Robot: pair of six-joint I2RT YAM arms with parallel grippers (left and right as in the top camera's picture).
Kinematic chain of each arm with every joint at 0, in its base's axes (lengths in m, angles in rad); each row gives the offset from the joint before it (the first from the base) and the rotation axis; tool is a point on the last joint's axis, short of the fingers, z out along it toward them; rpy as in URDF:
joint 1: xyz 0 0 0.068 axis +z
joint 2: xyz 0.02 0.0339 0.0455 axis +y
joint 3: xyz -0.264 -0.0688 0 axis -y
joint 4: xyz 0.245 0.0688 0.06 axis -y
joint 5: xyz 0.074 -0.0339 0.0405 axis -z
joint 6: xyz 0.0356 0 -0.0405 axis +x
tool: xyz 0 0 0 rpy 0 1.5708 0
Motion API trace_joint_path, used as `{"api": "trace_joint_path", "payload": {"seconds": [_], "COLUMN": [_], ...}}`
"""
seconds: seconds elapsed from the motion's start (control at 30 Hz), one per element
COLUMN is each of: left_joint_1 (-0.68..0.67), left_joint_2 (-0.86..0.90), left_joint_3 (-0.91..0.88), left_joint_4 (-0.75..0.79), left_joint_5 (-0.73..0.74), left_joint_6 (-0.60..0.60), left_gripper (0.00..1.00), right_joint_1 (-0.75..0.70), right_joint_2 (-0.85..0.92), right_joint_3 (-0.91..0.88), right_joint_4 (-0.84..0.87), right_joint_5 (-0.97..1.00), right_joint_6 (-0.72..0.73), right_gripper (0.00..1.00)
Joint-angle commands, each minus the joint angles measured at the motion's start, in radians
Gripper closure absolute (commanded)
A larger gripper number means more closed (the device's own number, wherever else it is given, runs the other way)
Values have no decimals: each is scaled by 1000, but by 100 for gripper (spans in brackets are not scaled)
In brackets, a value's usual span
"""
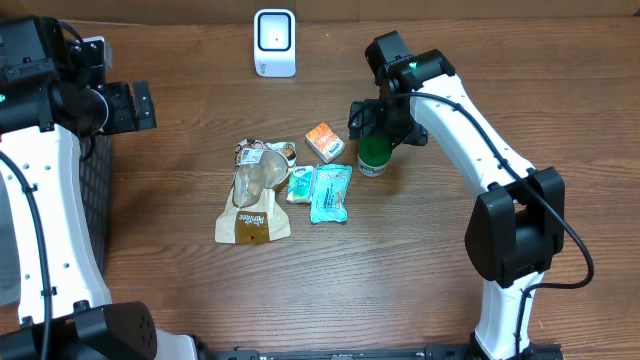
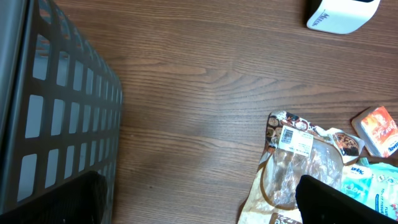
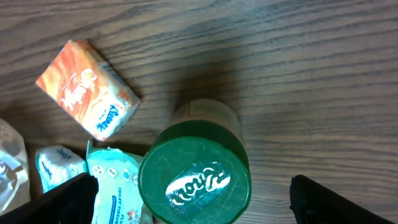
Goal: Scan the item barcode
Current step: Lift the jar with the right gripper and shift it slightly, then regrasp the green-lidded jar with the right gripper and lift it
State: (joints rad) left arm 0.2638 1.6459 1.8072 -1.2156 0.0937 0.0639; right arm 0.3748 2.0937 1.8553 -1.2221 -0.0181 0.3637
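Observation:
The jar's labelled body should stay uncovered for the barcode scan, so my right gripper will next grab the jar from above by its green lid (image 3: 196, 180).
A jar with a green lid (image 3: 196, 180) stands upright on the wooden table, and from above it shows at the right end of the item group (image 1: 375, 155). My right gripper (image 3: 199, 202) hovers over it, open, one dark finger (image 3: 68, 199) on each side of the lid and apart from it. The white barcode scanner (image 1: 274, 42) stands at the table's back. My left gripper (image 2: 202, 205) is open and empty at the far left (image 1: 130, 105), over bare wood beside the basket.
An orange packet (image 1: 324, 141), two teal tissue packs (image 1: 330, 192) and a brown snack bag (image 1: 255, 195) lie left of the jar. A black mesh basket (image 2: 56, 112) stands along the left edge. The scanner's corner (image 2: 342, 15) shows in the left wrist view.

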Motion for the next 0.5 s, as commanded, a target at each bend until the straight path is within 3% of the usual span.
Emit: {"api": "trace_joint_path", "payload": {"seconds": [0.0,0.47], "left_joint_1": [4,4], "left_joint_2": [3,3], "left_joint_3": [13,13], "left_joint_4": [0,0], "left_joint_5": [0,0], "left_joint_6": [26,26], "left_gripper": [1,1], "right_joint_1": [6,6], "right_joint_2": [-6,-5], "right_joint_3": [-5,-84], "right_joint_4": [1,23], "right_joint_5": [17,-6], "right_joint_6": [-58,-57], "right_gripper": [3,4]}}
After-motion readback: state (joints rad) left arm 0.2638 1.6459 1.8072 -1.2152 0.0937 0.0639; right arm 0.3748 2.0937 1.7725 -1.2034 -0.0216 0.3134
